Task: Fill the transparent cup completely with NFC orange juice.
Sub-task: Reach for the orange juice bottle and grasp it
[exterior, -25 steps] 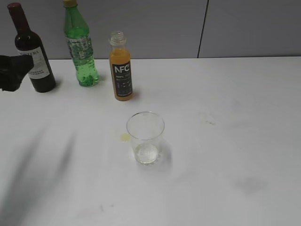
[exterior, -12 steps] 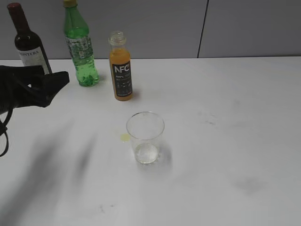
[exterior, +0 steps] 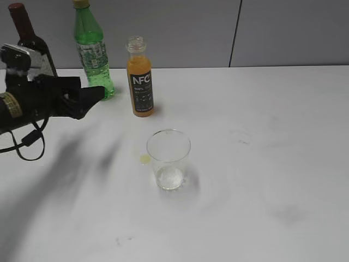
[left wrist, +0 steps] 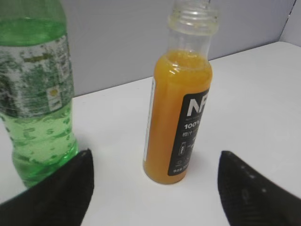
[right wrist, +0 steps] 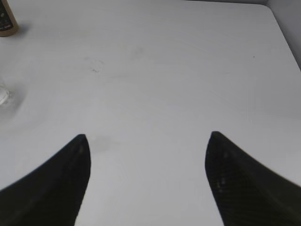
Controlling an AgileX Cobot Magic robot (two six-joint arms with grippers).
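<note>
I should next use my left gripper to grab the uncapped NFC bottle by its labelled lower body [exterior: 142, 95] and keep it upright, as orange juice reaches up to its shoulder [exterior: 138, 63].
The transparent cup [exterior: 168, 159] stands upright near the table's middle, with only a trace of liquid at its bottom. Its edge shows at the left of the right wrist view [right wrist: 3, 94]. The uncapped NFC bottle [exterior: 140, 77] holds orange juice and stands behind the cup; it also shows in the left wrist view [left wrist: 176, 103]. My left gripper [exterior: 92, 94] is open, to the left of the bottle and pointing at it; the bottle stands ahead between its open fingers [left wrist: 153, 160], apart from them. My right gripper [right wrist: 148, 141] is open and empty over bare table, and is out of the exterior view.
A green soda bottle [exterior: 92, 52] and a dark wine bottle [exterior: 30, 41] stand at the back left, just behind my left arm. A small yellow drop [exterior: 144, 159] lies left of the cup. A grey wall runs behind the white table [exterior: 262, 136].
My left arm has moved in from the left edge toward the NFC bottle. The cup and bottles have not moved.
</note>
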